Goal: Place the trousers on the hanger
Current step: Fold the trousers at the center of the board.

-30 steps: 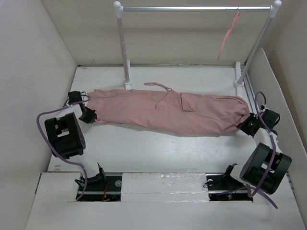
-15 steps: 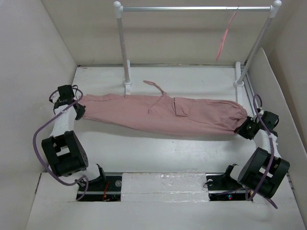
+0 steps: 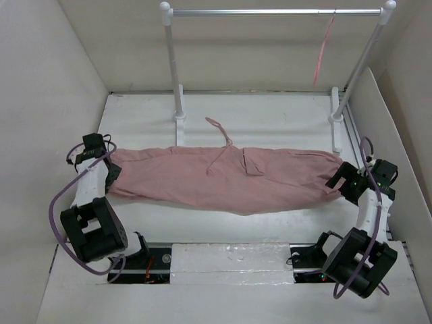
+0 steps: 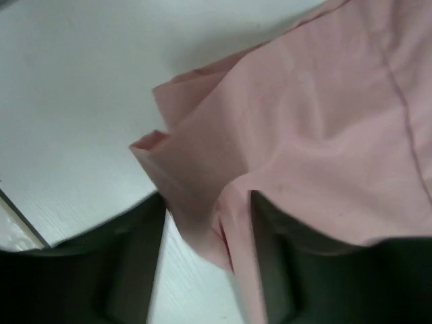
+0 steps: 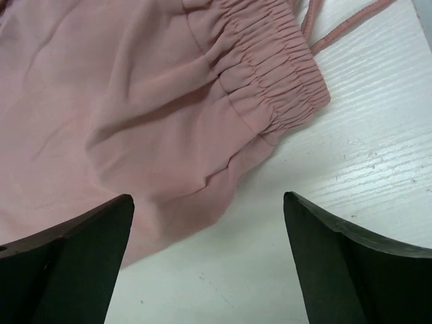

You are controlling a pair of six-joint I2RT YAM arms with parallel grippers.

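The right gripper will next grab the trousers (image 3: 223, 179) by the near side of the gathered elastic edge (image 3: 337, 188), so that it can fold them over for the hanger.
The dusty-pink trousers (image 3: 223, 179) lie stretched left to right across the white table, with the drawstring (image 3: 219, 131) trailing toward the back. The thin pink hanger (image 3: 322, 50) hangs from the rail at the back right, away from both arms. My left gripper (image 3: 110, 169) is at the trousers' left end. In the left wrist view its jaws (image 4: 206, 223) stand parted, with a fold of the trousers (image 4: 304, 135) lying loosely between them. My right gripper (image 3: 339, 181) is at the right end, open (image 5: 208, 202) over bare table, and the gathered elastic edge (image 5: 270, 81) lies just ahead of it.
The white-and-metal garment rail (image 3: 270, 11) spans the back on two posts (image 3: 177, 74), their feet standing just behind the trousers. White walls close in on the left and right (image 3: 381, 115). Two thin pink cords (image 5: 337, 30) lie beside the elastic edge.
Both grippers have opened and let go of the trousers. The cloth, which was pulled taut between them, has come nearer and now rests slack on the table.
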